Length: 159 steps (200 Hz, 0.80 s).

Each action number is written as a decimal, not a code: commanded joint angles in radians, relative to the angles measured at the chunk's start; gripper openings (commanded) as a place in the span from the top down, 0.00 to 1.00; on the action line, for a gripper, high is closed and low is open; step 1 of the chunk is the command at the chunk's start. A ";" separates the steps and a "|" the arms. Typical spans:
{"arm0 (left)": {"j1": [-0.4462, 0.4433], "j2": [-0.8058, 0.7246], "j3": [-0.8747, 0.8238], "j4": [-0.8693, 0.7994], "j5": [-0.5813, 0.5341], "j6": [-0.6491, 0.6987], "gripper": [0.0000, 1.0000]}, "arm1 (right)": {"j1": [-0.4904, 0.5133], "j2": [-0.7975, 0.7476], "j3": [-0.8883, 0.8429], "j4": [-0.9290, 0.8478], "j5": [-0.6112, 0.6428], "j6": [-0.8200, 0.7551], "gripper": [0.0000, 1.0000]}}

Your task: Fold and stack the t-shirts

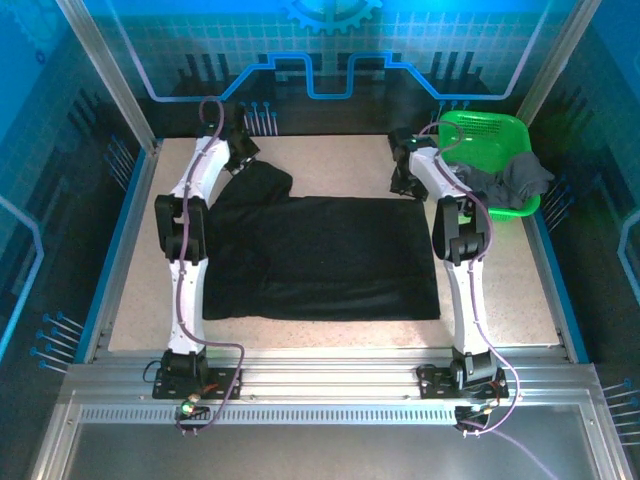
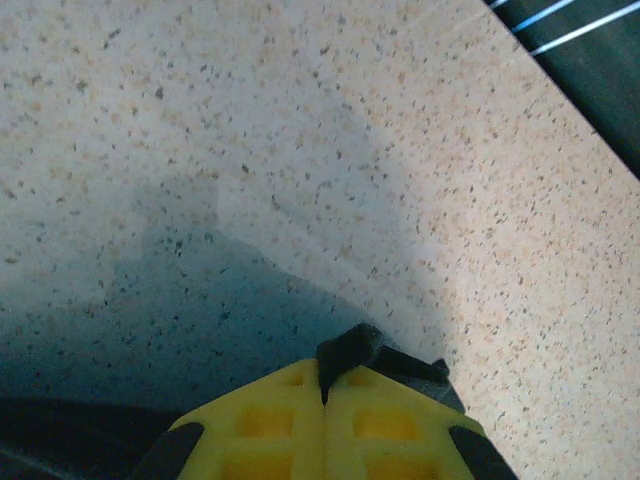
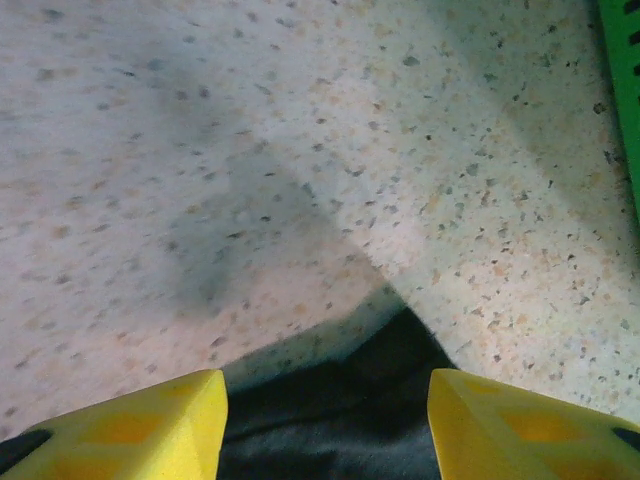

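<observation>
Lit table shows between a finger and its shadow, so my right gripper's fingers are above the cloth (image 1: 417,202). My right gripper should go lower before it closes.
A black t-shirt (image 1: 330,255) lies spread flat over the middle of the table, one sleeve reaching toward the far left. My left gripper (image 1: 243,150) is at that far left corner. In the left wrist view its yellow fingers (image 2: 325,375) are shut on a small fold of black cloth (image 2: 350,345) that sticks out past the tips. My right gripper (image 1: 403,180) is at the shirt's far right corner. Its jaws (image 3: 328,395) stand open, with the black cloth corner (image 3: 345,415) lying between them on the table. A dark grey t-shirt (image 1: 515,180) hangs crumpled over the basket's rim.
A bright green mesh basket (image 1: 480,130) stands at the far right corner, its edge (image 3: 625,90) close to my right gripper. Speckled tabletop (image 1: 500,290) shows around the shirt. Blue-lit walls and metal frame posts enclose the table.
</observation>
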 commanded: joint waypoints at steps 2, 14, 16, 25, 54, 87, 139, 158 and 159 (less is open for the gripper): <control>-0.006 -0.072 -0.055 0.009 0.043 -0.009 1.00 | -0.014 0.018 0.030 -0.105 0.056 0.061 0.44; -0.006 -0.083 -0.071 0.008 0.050 -0.004 1.00 | -0.018 0.003 -0.002 -0.097 0.058 0.081 0.44; -0.006 -0.085 -0.073 0.009 0.050 -0.001 1.00 | -0.019 0.002 -0.009 -0.093 0.056 0.083 0.44; -0.006 -0.092 -0.081 0.009 0.053 0.002 1.00 | -0.025 -0.005 -0.031 -0.084 0.051 0.094 0.44; -0.006 -0.102 -0.084 0.015 0.066 0.008 1.00 | -0.045 0.019 -0.040 -0.045 0.007 0.078 0.46; -0.006 -0.110 -0.077 0.003 0.070 0.022 1.00 | -0.057 0.052 -0.003 -0.043 -0.010 0.046 0.57; -0.006 -0.168 -0.119 -0.020 0.056 0.054 1.00 | -0.040 -0.007 -0.079 -0.009 -0.012 -0.002 0.99; -0.007 -0.226 -0.195 -0.013 0.040 0.057 1.00 | -0.026 -0.073 -0.147 0.057 -0.008 -0.037 1.00; -0.007 -0.230 -0.201 -0.012 0.041 0.057 1.00 | -0.026 -0.080 -0.150 0.060 -0.009 -0.039 1.00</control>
